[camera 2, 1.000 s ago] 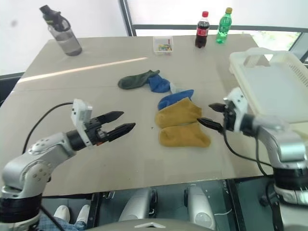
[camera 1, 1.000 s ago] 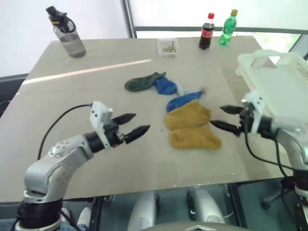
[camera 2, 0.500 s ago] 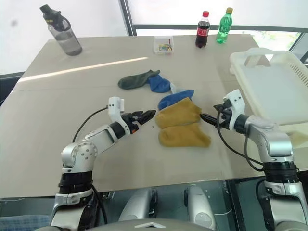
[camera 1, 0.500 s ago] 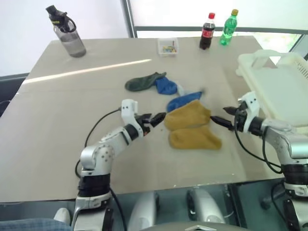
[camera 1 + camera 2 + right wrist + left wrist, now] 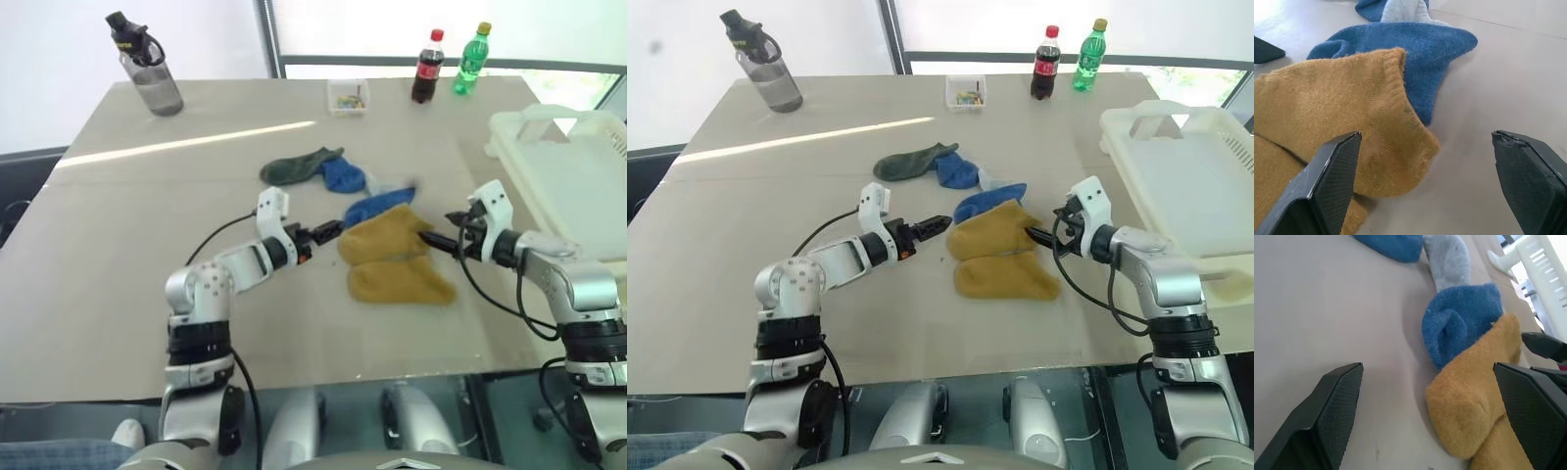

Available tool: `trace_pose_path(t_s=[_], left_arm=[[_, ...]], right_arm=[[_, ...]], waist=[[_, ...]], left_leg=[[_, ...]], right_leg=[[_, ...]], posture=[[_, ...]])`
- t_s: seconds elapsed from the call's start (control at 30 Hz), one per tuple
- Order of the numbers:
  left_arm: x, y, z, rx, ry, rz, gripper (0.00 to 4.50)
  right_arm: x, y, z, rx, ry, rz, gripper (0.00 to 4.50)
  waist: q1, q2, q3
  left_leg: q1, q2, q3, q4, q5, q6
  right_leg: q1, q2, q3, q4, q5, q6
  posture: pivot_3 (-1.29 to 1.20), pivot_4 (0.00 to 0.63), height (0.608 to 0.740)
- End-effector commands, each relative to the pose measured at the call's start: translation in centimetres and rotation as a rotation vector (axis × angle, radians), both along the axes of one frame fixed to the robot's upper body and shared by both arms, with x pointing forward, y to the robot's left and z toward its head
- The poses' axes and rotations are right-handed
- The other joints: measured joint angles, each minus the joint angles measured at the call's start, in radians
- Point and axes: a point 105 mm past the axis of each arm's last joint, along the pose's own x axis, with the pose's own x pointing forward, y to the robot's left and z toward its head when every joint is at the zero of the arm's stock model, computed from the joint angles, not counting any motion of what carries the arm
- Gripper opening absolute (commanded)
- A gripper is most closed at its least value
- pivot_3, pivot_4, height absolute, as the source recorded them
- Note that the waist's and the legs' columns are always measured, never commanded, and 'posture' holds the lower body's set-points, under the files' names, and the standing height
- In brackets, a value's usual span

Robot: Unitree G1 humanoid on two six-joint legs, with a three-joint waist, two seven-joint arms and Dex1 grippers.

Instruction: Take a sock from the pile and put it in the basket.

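Note:
I should grab the upper sock by its cuff edge (image 5: 421, 233) with my right gripper next. That edge sits raised while the rest lies flat beside the lower sock (image 5: 402, 281).
Two mustard-yellow socks lie at the near end of the pile; the upper sock (image 5: 384, 235) partly overlaps the lower one (image 5: 400, 281). Behind them sit a blue sock (image 5: 377, 207), a pale sock and another blue one (image 5: 342, 176). My left gripper (image 5: 328, 233) is open, just above the table, with its tips at the upper sock's left edge. From the other side, my right gripper (image 5: 438, 233) is open at that sock's right edge. Between the right wrist view's fingers I see the sock's cuff (image 5: 1342, 112). The white basket (image 5: 578, 186) stands at the right table edge.
A dark green sock (image 5: 294, 168) lies at the pile's far left. A small clear box (image 5: 348, 96), a cola bottle (image 5: 426, 67) and a green bottle (image 5: 469, 59) stand along the far edge. A grey water bottle (image 5: 147, 64) stands at the far left of the beige table (image 5: 147, 215).
My left gripper has swung right and forward from the bare table to the upper mustard sock's left edge and rolled. My right gripper has come in to the sock's right edge.

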Motion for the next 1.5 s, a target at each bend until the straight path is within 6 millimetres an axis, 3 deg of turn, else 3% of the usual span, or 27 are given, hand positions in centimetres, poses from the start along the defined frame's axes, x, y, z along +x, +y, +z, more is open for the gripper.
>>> trace_pose_path(t_s=[0.03,0.27,0.57,0.7,0.9,1.17,1.27,1.5], left_arm=[[-1.5,-2.0,-2.6,0.001,0.149,-0.134,4.5],[-2.5,-3.4,-2.0,-0.06,0.192,-0.261,4.5],[-2.1,-3.7,-2.0,-0.09,0.222,-0.278,4.5],[-1.9,-3.7,-2.1,-0.099,0.227,-0.27,3.15],[-2.2,-3.8,-2.3,-0.109,0.234,-0.275,0.15],[-2.3,-3.8,-2.2,-0.118,0.23,-0.27,0.06],[-2.3,-3.7,-2.3,-0.119,0.229,-0.266,0.0],[-2.4,-3.6,-2.3,-0.113,0.223,-0.262,0.0]], right_arm=[[0.2,0.2,1.3,-0.001,-0.056,0.001,4.35],[0.1,-0.1,1.1,-0.005,-0.058,-0.012,4.35],[0.0,-0.2,0.8,-0.012,-0.054,-0.02,4.35],[-0.1,-0.3,0.7,0.018,-0.033,-0.036,4.42],[0.1,-0.2,0.6,0.103,0.021,-0.064,4.42],[0.4,-0.3,0.1,0.123,0.055,-0.074,4.42],[0.6,-0.1,0.0,0.131,0.059,-0.071,3.71],[0.8,0.5,0.1,0.147,0.063,-0.059,0.7]], waist=[[0.0,0.0,0.0],[0.0,0.0,0.0],[-0.001,0.0,0.0],[-0.002,0.0,0.0],[-0.004,0.001,0.0],[-0.006,0.001,0.0],[-0.006,0.001,0.0],[-0.007,0.001,0.0]], left_leg=[[0.0,0.0,0.0,0.0,0.0,0.0],[-0.001,-0.001,0.0,0.0,0.0,0.0],[-0.001,-0.001,0.0,0.0,0.0,0.0],[-0.001,-0.001,0.0,0.0,0.0,0.0],[-0.002,-0.001,-0.001,-0.001,0.0,0.0],[-0.001,-0.001,0.0,-0.001,0.0,0.0],[-0.001,-0.001,0.0,-0.001,0.0,0.0],[-0.001,-0.001,0.0,-0.001,0.0,0.0]], right_leg=[[0.0,0.0,0.0,0.0,0.0,0.0],[0.0,-0.001,0.0,-0.001,0.0,0.0],[0.0,-0.001,0.0,-0.001,0.0,0.0],[0.0,-0.001,0.0,-0.001,0.0,0.0],[-0.001,-0.001,0.0,-0.001,0.0,0.0],[-0.001,-0.001,0.0,0.0,0.0,0.0],[-0.001,-0.001,0.0,0.0,0.0,0.0],[-0.001,-0.001,0.0,-0.001,0.0,0.0]], posture=[[0.0,0.15,0.74],[0.0,0.15,0.74],[0.0,0.15,0.74],[0.0,0.15,0.74],[0.0,0.15,0.74],[0.0,0.15,0.74],[0.0,0.15,0.74],[0.0,0.15,0.74]])
